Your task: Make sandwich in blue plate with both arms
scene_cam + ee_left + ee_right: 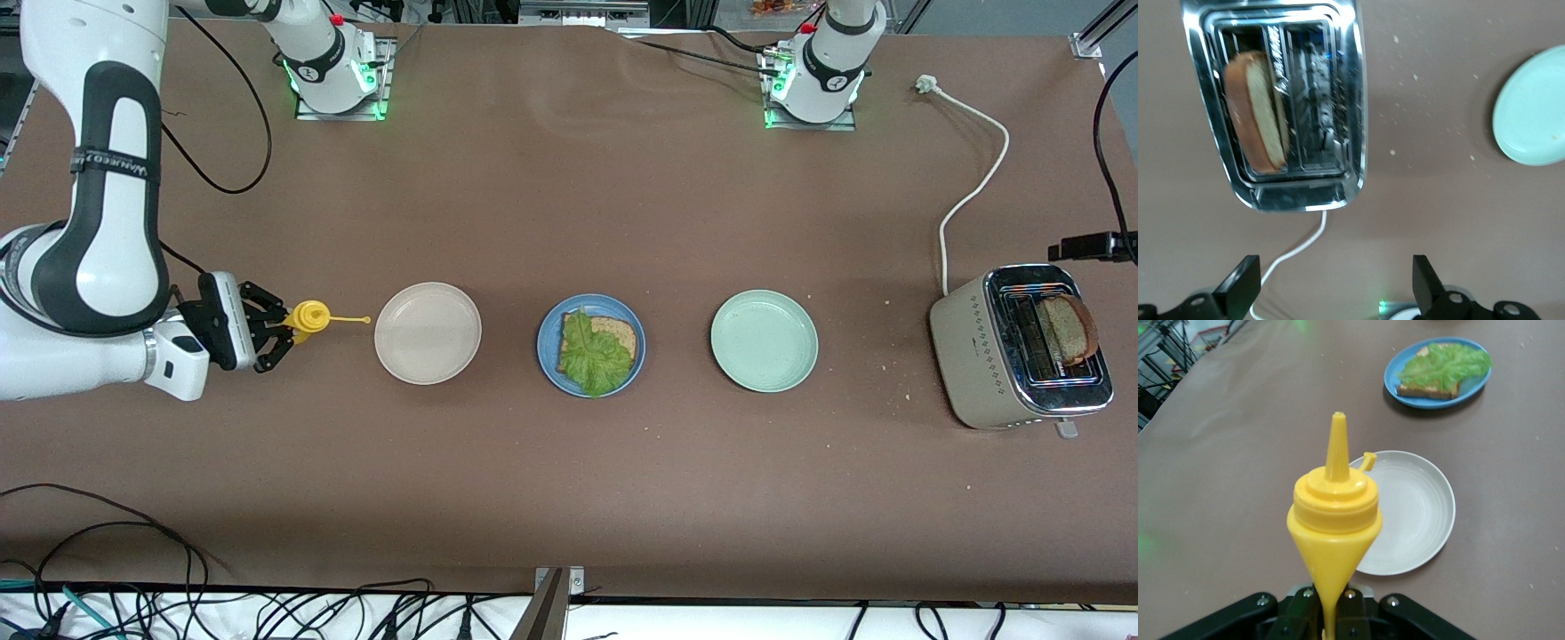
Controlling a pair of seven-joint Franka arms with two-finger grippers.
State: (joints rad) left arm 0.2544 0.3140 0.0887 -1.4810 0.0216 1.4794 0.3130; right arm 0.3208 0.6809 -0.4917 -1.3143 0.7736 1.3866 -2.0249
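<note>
I should next grab the second bread slice by its exposed upper crust edge (1070, 329) with my left gripper, as the toaster slot encloses the slice's lower part.
The blue plate (547, 360) lies mid-table and holds one brown bread slice (622, 333) with a green lettuce leaf (591, 356) on top; the right wrist view shows the blue plate (1395, 373) with its lettuce (1445, 363) too. A second bread slice (1071, 327) stands in a toaster slot (1258, 113). My left gripper (1335, 283) hangs open above the table beside the toaster, nothing between its fingers. My right gripper (280, 333) is shut on a yellow squeeze bottle (311, 317), pinched at its base (1335, 513), with the nozzle pointing toward the beige plate.
A beige plate (428, 333) lies beside the blue plate toward the right arm's end, a pale green plate (764, 340) toward the left arm's end. The silver toaster (978, 356) stands at the left arm's end, its white cord (973, 191) trailing toward the bases. Crumbs lie near the toaster.
</note>
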